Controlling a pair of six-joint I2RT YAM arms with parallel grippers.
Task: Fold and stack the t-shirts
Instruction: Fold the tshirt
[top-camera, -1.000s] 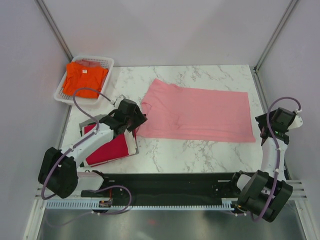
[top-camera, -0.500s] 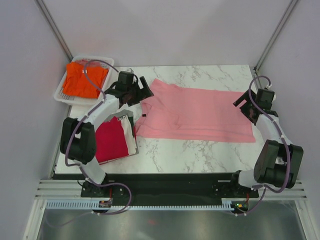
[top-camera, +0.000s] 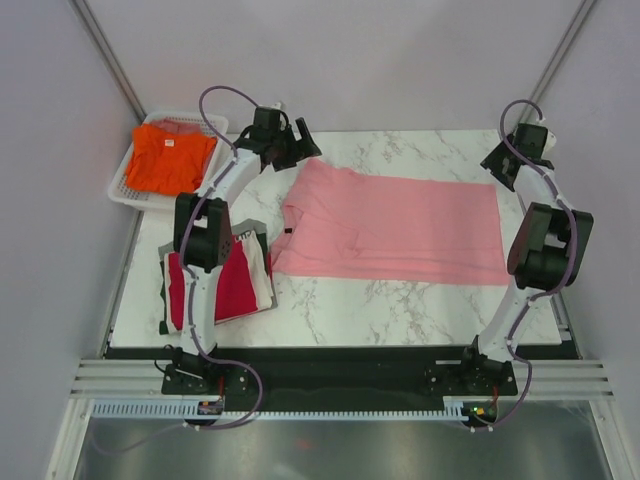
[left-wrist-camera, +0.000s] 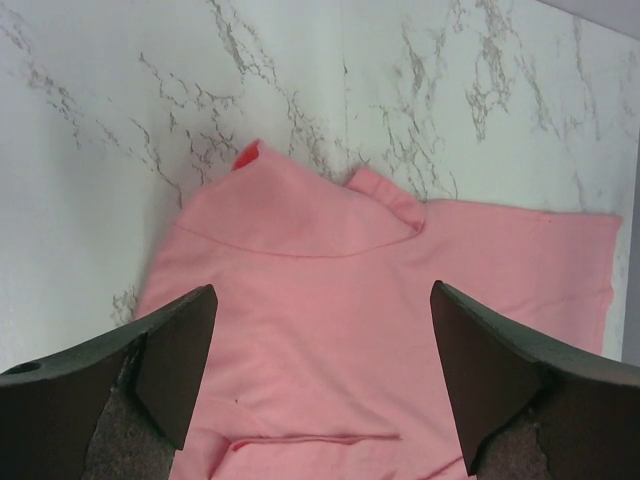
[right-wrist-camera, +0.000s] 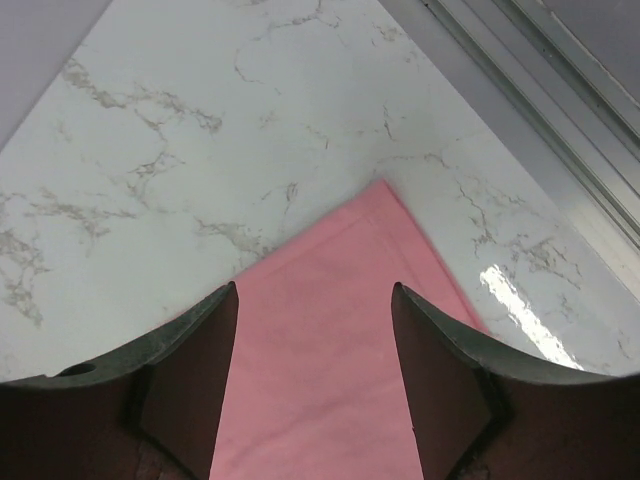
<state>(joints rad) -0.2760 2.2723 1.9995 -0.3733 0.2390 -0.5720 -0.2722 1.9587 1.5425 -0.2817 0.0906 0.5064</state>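
The left gripper grabs the light pink t-shirt's far corner by the collar next, to fold the t-shirt's far edge toward its near edge.
A large light pink t-shirt (top-camera: 400, 225) lies partly folded across the marble table; it also shows in the left wrist view (left-wrist-camera: 330, 330) and the right wrist view (right-wrist-camera: 320, 330). My left gripper (top-camera: 300, 145) is open and empty, above the shirt's far left end by the collar. My right gripper (top-camera: 505, 165) is open and empty, above the shirt's far right corner. A folded crimson red t-shirt (top-camera: 220, 285) lies on grey and white ones at the near left. An orange t-shirt (top-camera: 170, 160) lies in the basket.
The white mesh basket (top-camera: 215, 125) stands at the far left corner. The enclosure's walls and metal posts (top-camera: 545, 75) close the back and sides. A black rail (top-camera: 330, 365) runs along the table's near edge.
Both arms have stretched away from me: the left gripper from the red stack to the pink shirt's far left end, the right gripper from the near right to its far right corner.
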